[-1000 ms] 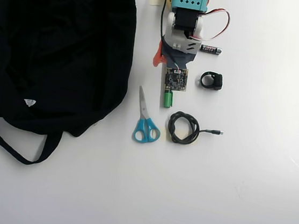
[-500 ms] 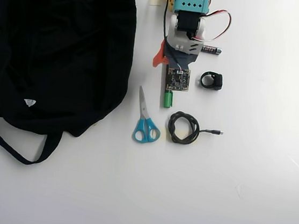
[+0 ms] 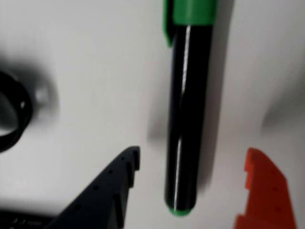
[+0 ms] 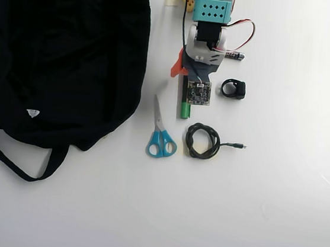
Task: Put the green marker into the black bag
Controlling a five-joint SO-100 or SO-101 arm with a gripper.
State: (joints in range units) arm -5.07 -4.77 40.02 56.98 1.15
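Note:
The green marker needs to go into the black bag. My gripper should next grab the marker by its black body (image 3: 185,119).
The green marker (image 3: 186,95) lies on the white table, black barrel upright in the wrist view, green cap at the top edge and green end tip at the bottom. My gripper (image 3: 193,151) is open around its lower end: the dark finger (image 3: 109,191) is left of it and the orange finger (image 3: 262,191) right, both apart from the barrel. In the overhead view the marker (image 4: 185,107) pokes out below the arm, with the gripper (image 4: 185,78) over it. The black bag (image 4: 66,47) lies at the left, straps trailing toward the front.
Blue-handled scissors (image 4: 160,136) lie just left of and below the marker, and a coiled black cable (image 4: 202,141) lies below it. A small black ring-shaped part (image 4: 233,88) sits to the right, and also shows in the wrist view (image 3: 12,114). A short dark battery (image 4: 235,56) lies by the arm.

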